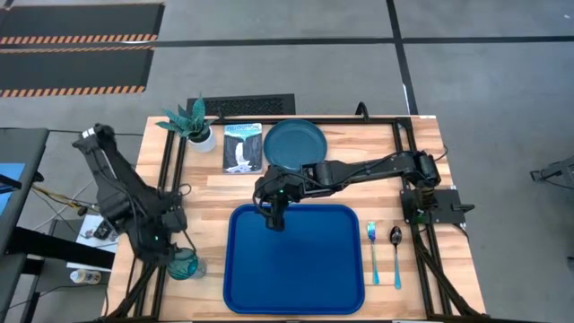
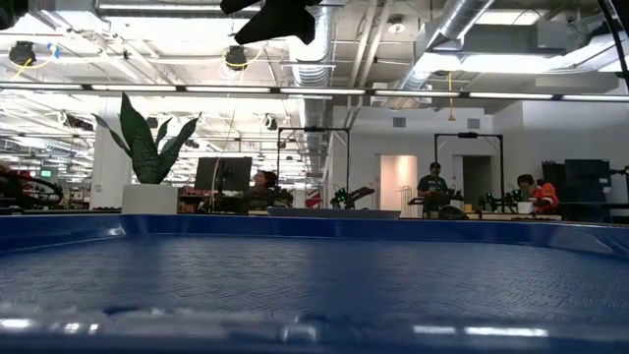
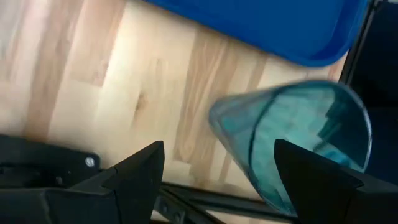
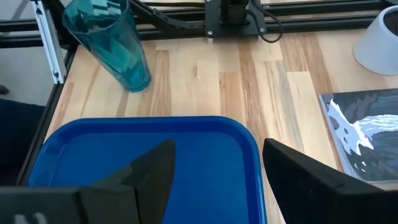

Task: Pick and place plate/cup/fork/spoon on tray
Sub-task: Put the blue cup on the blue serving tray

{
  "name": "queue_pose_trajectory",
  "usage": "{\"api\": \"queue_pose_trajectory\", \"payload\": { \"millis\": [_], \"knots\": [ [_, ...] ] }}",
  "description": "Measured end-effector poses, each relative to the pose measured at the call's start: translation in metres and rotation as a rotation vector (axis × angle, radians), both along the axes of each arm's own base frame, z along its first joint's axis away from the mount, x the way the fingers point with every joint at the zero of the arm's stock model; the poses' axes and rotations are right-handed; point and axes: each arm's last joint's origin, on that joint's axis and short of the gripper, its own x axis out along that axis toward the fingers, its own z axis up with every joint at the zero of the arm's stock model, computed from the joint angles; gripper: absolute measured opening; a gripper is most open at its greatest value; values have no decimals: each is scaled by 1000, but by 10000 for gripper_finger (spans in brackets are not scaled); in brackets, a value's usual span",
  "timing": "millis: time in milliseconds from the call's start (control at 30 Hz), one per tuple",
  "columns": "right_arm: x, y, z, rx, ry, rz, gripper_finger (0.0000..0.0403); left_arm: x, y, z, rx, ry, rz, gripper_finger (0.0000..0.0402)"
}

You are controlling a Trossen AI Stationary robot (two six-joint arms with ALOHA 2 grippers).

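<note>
The left gripper needs to go lower before it closes on the cup, because its fingers are above the teal cup's rim (image 3: 251, 148), with one over the cup's opening (image 3: 311, 127).
The blue tray (image 1: 296, 265) lies at the table's near middle. My right gripper (image 1: 273, 218) hangs open and empty above its far left corner (image 4: 236, 134). The teal plate (image 1: 294, 144) lies flat on the table beyond the tray. The fork (image 1: 372, 254) and the spoon (image 1: 396, 251) lie side by side right of the tray. The teal cup (image 1: 186, 265) stands upright on the table by the tray's near left corner; it also shows in the right wrist view (image 4: 112, 46). My left gripper (image 3: 219, 148) is open, with the cup (image 3: 292, 134) just beyond it, toward one finger. My left gripper has its fingers spread by the cup's rim (image 3: 261, 143). One finger (image 3: 311, 180) overlaps the cup in the left wrist view, and I cannot tell whether it touches the cup. The cup stands on the table.
A white pot with a green plant (image 1: 199, 130) and a printed booklet (image 1: 243, 147) sit at the far left. A black frame rail (image 1: 170, 193) runs along the table's left side near the cup. Bare wood (image 4: 205, 81) lies between the tray and the cup.
</note>
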Motion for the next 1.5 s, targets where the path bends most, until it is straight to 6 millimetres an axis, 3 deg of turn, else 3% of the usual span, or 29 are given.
{"api": "queue_pose_trajectory", "payload": {
  "millis": [300, 433, 567, 833, 1033, 1267, 1500],
  "knots": [
    [0, -4, 0, -3, -2, -6, 268, 2, -24, -16, 78, 57, -15, 289],
    [1, -5, 0, -4, -8, -9, 268, 2, -28, -24, 133, 140, -30, 266],
    [2, -5, 2, -6, -24, -6, 268, 2, -30, -31, 196, 220, -61, 203],
    [2, -5, 2, -18, -32, 4, 268, 10, -42, -40, 230, 249, -131, 17],
    [2, -5, 2, -28, -31, 11, 268, 15, -32, -37, 248, 218, 14, 4],
    [3, -9, 2, -53, -32, -27, 268, 11, -7, -5, 387, 134, 237, 0],
    [3, -11, 2, -78, -36, -62, 268, 24, 9, 2, 435, -41, 363, 0]
  ]
}}
